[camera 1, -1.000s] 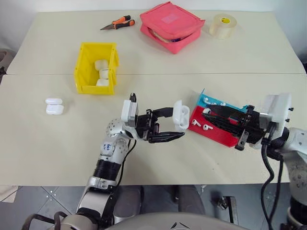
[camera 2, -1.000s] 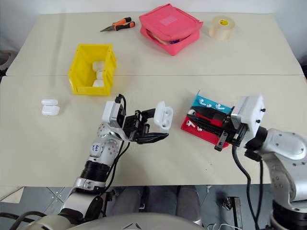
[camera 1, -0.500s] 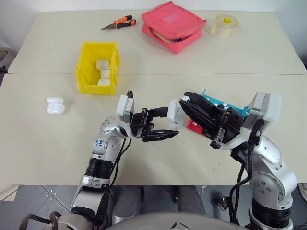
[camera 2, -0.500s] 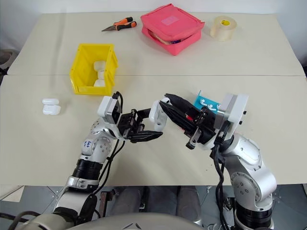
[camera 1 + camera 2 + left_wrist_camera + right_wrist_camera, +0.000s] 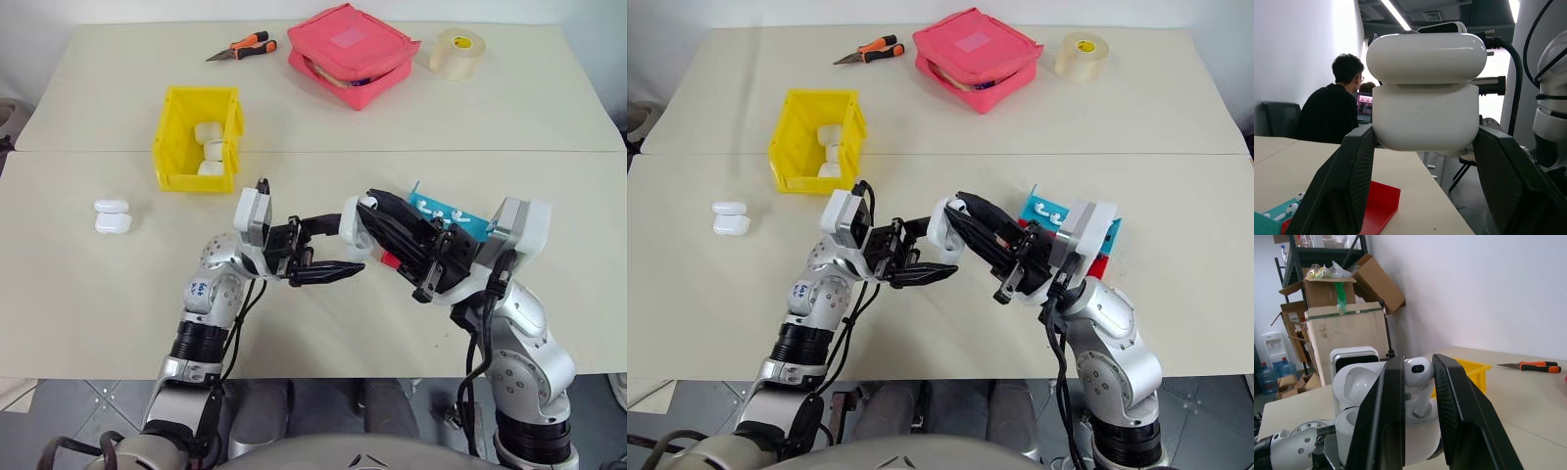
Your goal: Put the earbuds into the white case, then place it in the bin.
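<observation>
The earbud's stem [image 5: 1423, 402] reaches down inside the open white case and the earbud would stay there, so it is time for my right gripper to release it now.
My left gripper [image 5: 343, 246] is shut on the white case [image 5: 354, 218] and holds it above the table, lid flipped open. In the left wrist view the case [image 5: 1425, 115] sits between the two black fingers [image 5: 1347, 186]. My right gripper [image 5: 1418, 382] is shut on one earbud [image 5: 1418, 373], stem down, right over the open case [image 5: 1352, 396]. More earbuds [image 5: 432, 208] lie on the red and blue tray [image 5: 472, 223] behind the right arm. The yellow bin [image 5: 168, 147] stands at the back left with white cases [image 5: 210, 147] inside.
One white case [image 5: 112, 216] lies at the far left, its lid open. A pink pouch [image 5: 353, 54], orange pliers [image 5: 240, 46] and a tape roll [image 5: 456, 51] sit along the far edge. A person [image 5: 1332, 115] sits in the background.
My right gripper has swung left from the tray, with the earbud in it, up to the open case. The left gripper has kept the case nearly still.
</observation>
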